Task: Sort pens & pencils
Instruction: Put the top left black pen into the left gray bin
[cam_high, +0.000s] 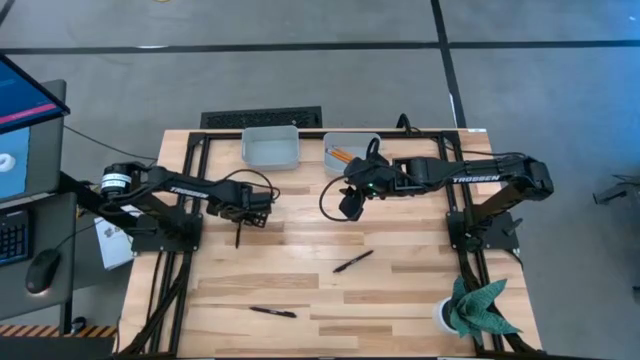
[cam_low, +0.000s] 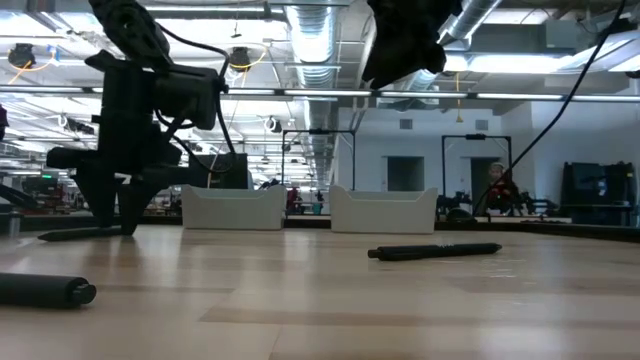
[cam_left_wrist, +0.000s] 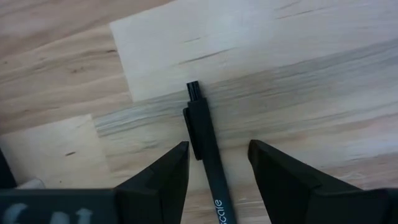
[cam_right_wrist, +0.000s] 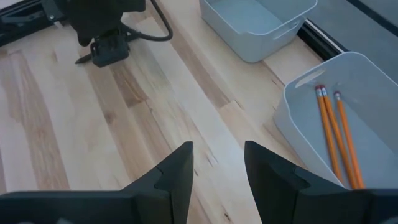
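The black pen should go into the grey bin, so my left gripper should next grab it by its body (cam_high: 238, 236) (cam_left_wrist: 214, 168) beside the clip.
A black pen (cam_left_wrist: 208, 155) lies flat on the wooden table at the left. My left gripper (cam_high: 240, 215) points down over it, open, with one finger on each side of the pen's clip end and not touching it. A second pen (cam_high: 352, 261) lies mid-table and a third pen (cam_high: 272, 312) near the front edge. Three orange pencils (cam_right_wrist: 336, 134) lie in the right grey bin (cam_high: 352, 150). My right gripper (cam_right_wrist: 217, 152) hangs open and empty above the table, near that bin.
A second grey bin (cam_high: 271, 146) stands at the far edge, left of the one with the pencils. A green potted plant (cam_high: 475, 305) sits at the near right corner. Bare wood lies between the pens.
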